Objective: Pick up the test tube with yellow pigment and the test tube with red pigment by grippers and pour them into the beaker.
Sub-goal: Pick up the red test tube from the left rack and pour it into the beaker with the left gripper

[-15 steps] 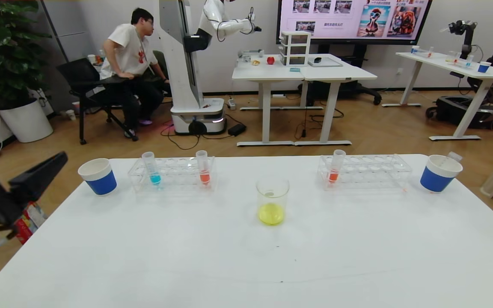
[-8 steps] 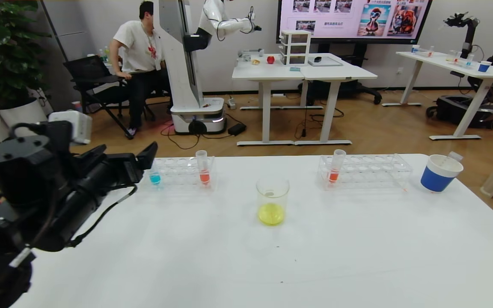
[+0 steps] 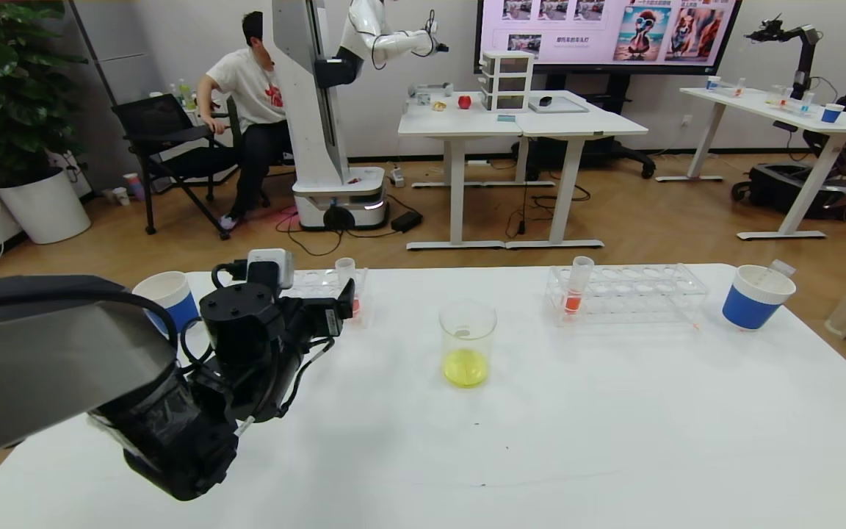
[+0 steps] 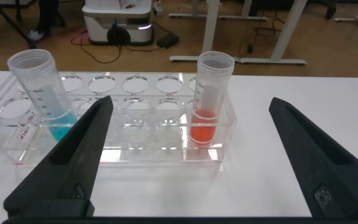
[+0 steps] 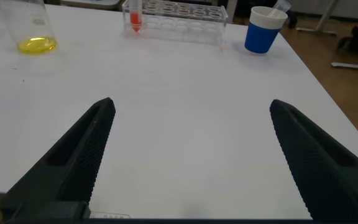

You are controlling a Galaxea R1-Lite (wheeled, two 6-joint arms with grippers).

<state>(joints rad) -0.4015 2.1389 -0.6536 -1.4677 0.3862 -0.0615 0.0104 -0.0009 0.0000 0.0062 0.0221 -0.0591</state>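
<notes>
The left gripper will next grab the red tube by its bare upper part (image 3: 345,270) (image 4: 213,79), as the clear plates of the rack close around the tube's lower half.
The beaker (image 3: 467,342) stands mid-table with yellow liquid in its bottom. No tube with yellow liquid shows. One red-pigment test tube (image 3: 346,273) stands in the left rack (image 3: 305,279), partly hidden behind my left gripper (image 3: 342,308). In the left wrist view that tube (image 4: 211,99) stands upright just ahead of the open left gripper (image 4: 190,106), slightly to one side of the gap. A second red tube (image 3: 577,286) stands in the right rack (image 3: 636,294). My right gripper (image 5: 192,104) is open and empty over bare table near the front, out of the head view.
A blue-liquid tube (image 4: 42,93) stands at the left rack's other end. Blue paper cups stand at far left (image 3: 166,294) and far right (image 3: 757,297); a clear tube end sticks out of the right one. My left arm covers the table's front left.
My left arm has swung in from the left edge, across the table, up to the left rack, facing the red tube. The beaker and tubes have not moved.
</notes>
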